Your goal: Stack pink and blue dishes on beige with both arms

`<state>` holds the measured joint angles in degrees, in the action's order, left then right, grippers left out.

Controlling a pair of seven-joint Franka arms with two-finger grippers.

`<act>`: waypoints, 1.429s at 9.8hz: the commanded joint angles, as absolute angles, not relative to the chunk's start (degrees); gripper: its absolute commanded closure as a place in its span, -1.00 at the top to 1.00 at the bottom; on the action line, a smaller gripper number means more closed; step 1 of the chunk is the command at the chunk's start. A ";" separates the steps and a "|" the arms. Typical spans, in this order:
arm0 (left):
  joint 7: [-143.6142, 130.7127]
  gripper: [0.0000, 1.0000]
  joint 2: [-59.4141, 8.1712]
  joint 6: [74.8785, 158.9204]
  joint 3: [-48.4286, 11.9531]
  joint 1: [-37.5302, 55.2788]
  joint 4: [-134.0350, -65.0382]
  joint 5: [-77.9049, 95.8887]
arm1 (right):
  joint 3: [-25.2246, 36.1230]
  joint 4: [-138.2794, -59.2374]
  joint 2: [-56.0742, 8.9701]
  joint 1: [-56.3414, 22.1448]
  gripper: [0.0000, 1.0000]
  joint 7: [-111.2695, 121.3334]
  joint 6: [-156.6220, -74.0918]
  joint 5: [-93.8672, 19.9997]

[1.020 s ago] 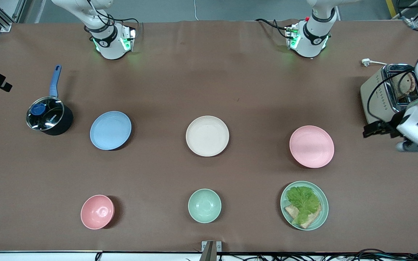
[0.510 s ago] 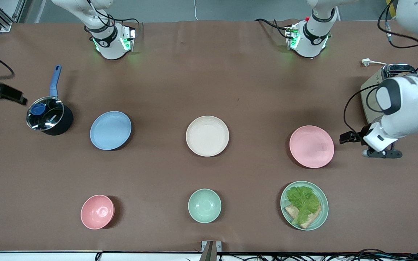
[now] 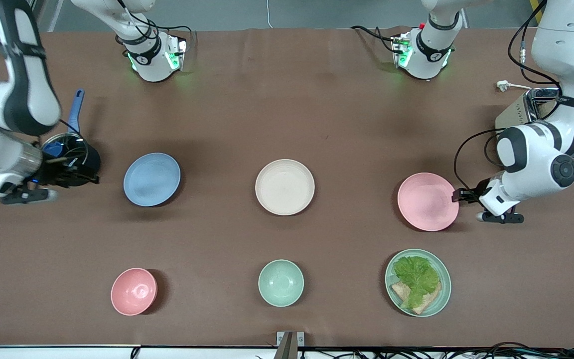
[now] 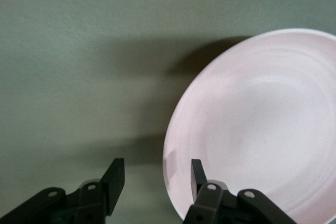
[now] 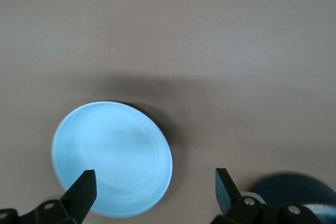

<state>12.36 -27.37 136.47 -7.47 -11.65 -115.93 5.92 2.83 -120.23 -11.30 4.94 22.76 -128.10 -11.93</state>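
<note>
My right gripper is to take hold of the blue plate by its rim next, so that the pale blue plate can be stacked on the beige plate.
The pale pink plate lies toward the left arm's end of the table, the pale blue plate toward the right arm's end, and the beige plate between them. My left gripper is open at the pink plate's rim. In the left wrist view, the left gripper has one finger over the pink plate and the other outside it. My right gripper hangs open over the pot's edge, beside the blue plate. In the right wrist view, the right gripper shows the blue plate below it, untouched.
A black pot with a glass lid and blue handle stands beside the blue plate. Nearer the front camera sit a pink bowl, a mint-green bowl and a green plate with lettuce and bread. A toaster stands under the left arm.
The left gripper has swung in from beside the toaster to the pink plate's rim. The right arm has come in from the table's end to over the pot.
</note>
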 commanded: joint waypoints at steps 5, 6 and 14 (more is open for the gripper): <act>13.27 -0.99 -29.01 136.94 -9.31 -12.22 -115.49 6.94 | 2.81 -126.47 -22.23 6.77 0.92 53.50 -139.04 -37.86; 13.18 -0.99 -27.18 135.89 -10.19 -12.22 -115.40 6.94 | 2.81 -126.47 -22.41 6.68 0.79 53.87 -139.04 -38.49; -32.04 -0.99 -24.34 123.39 -30.15 -1.88 -105.73 6.50 | 2.90 -126.13 -23.21 6.50 -0.99 54.07 -140.11 -38.67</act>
<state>-28.12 -21.10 122.41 -30.58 -4.85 -106.71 6.79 3.04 -125.58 -24.40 6.36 54.03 -140.02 -37.08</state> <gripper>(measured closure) 0.956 0.952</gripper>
